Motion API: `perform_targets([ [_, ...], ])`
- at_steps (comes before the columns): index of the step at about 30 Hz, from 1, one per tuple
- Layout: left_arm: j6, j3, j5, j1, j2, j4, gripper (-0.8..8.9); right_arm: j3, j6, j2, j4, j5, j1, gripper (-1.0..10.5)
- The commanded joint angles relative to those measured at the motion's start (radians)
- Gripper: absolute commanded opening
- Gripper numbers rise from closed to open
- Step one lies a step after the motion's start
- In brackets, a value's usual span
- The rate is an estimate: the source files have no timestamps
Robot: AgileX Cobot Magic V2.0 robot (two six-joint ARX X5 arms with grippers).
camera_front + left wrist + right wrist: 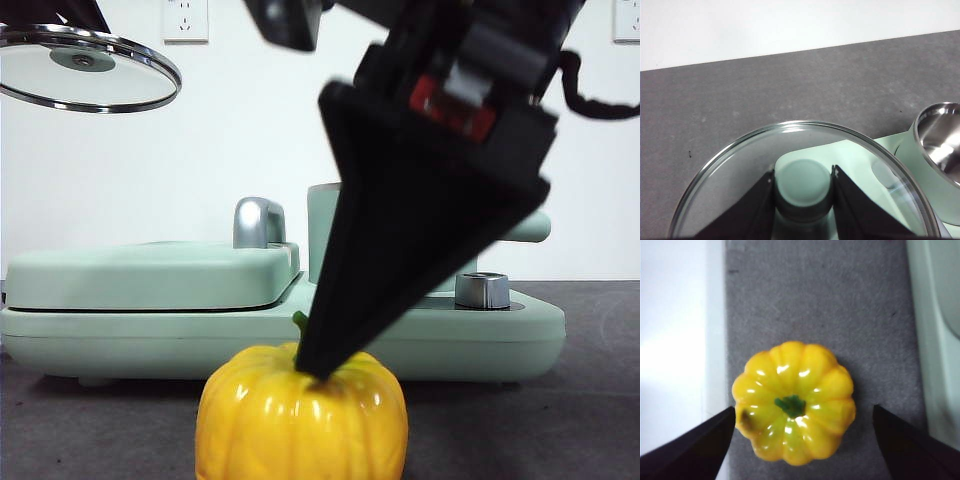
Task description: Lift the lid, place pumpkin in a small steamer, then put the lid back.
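Note:
The right gripper grabs the yellow pumpkin by its ribbed body around the green stem (pixel 250 420) next. Then the pumpkin goes in the small steamer (pixel 323 225).
The pumpkin (pixel 300 420) stands on the grey table at the front, and the right wrist view shows it from above (pixel 795 400) with its green stem. My right gripper (pixel 318 365) is open right over it, tip at its top, one jaw on each side (pixel 803 409). My left gripper (pixel 803 182) is shut on the mint-green knob of the glass lid (pixel 740 160), holding it high at the upper left of the front view (pixel 90 68). The small steamer (pixel 940 135) stands uncovered, its steel inside showing; in the front view it (pixel 325 235) is mostly behind the right gripper.
The steamer sits on a mint-green appliance base (pixel 500 330) behind the pumpkin. A wide flat mint-green cover (pixel 150 275) with a chrome handle (pixel 258 222) fills its left part. A steel knob (pixel 482 290) stands at its right front. A white wall lies behind.

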Motion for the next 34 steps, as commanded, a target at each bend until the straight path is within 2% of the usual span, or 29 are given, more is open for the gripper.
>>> perform_targets([
  [1,0.0,0.013,0.001,-0.002,0.004,0.045,0.11,0.018,-0.01,0.034,0.013,-0.003,0.02,4.8],
  [11,0.0,0.013,0.001,-0.002,0.004,0.055,0.11,0.018,-0.002,0.114,0.047,0.0,0.052,4.6],
  [14,0.0,0.013,0.001,-0.002,0.005,0.056,0.11,0.018,0.018,0.117,0.046,-0.001,0.055,3.7],
  [21,0.0,0.013,0.001,-0.002,0.005,0.069,0.11,0.019,0.102,0.089,-0.004,-0.001,0.055,3.7],
  [26,0.0,0.013,0.001,-0.002,0.005,0.073,0.11,0.024,0.23,-0.004,-0.071,0.0,0.035,3.7],
  [31,0.0,0.013,0.001,-0.002,0.005,0.073,0.11,0.034,0.433,-0.125,-0.143,0.002,-0.001,3.7],
  [34,0.0,0.013,0.001,-0.002,0.005,0.073,0.11,0.061,0.554,-0.192,-0.215,0.053,-0.026,3.7],
])
